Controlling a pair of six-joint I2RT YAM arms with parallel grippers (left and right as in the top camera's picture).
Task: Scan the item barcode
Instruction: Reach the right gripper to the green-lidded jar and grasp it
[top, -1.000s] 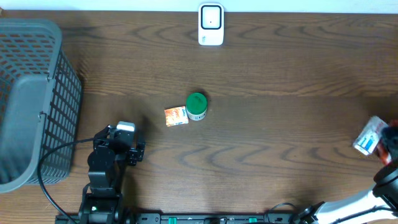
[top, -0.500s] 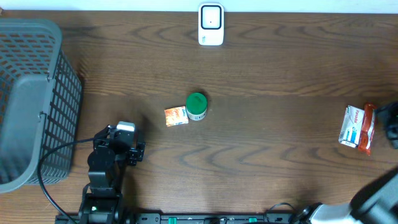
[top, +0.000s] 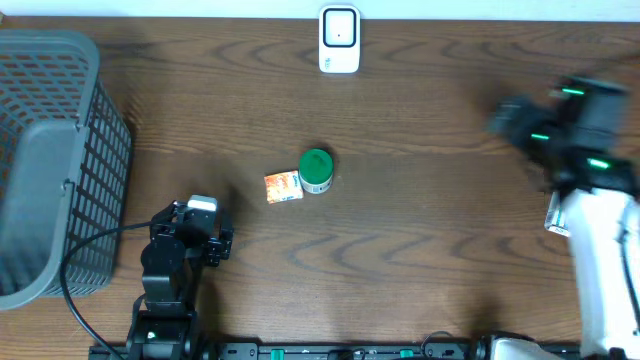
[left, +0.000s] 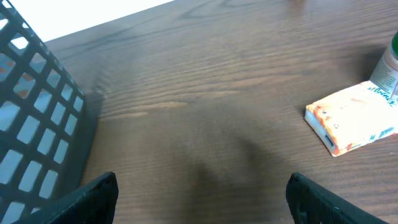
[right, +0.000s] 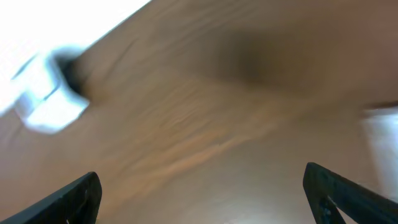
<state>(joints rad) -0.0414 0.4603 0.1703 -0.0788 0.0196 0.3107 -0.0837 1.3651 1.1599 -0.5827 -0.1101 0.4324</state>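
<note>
The right gripper will next grab the green-lidded bottle from above around its green lid, which leaves the bottle's body uncovered so the barcode can be scanned.
The white barcode scanner stands at the back edge of the table; a white blur at the upper left of the right wrist view may be the same scanner. A white-and-red packet lies at the far right, mostly hidden under my right arm. My right gripper is motion-blurred above the table's right back part, open and empty. An orange packet lies mid-table beside a green-lidded bottle. My left gripper stands open and empty to their lower left.
A grey mesh basket fills the left side, close to my left arm. Cables run along the front edge below the left arm.
My right gripper opened and let go of the white-and-red packet, which now lies at the far right. The right arm swung up and back over the table. The left arm stayed still.
</note>
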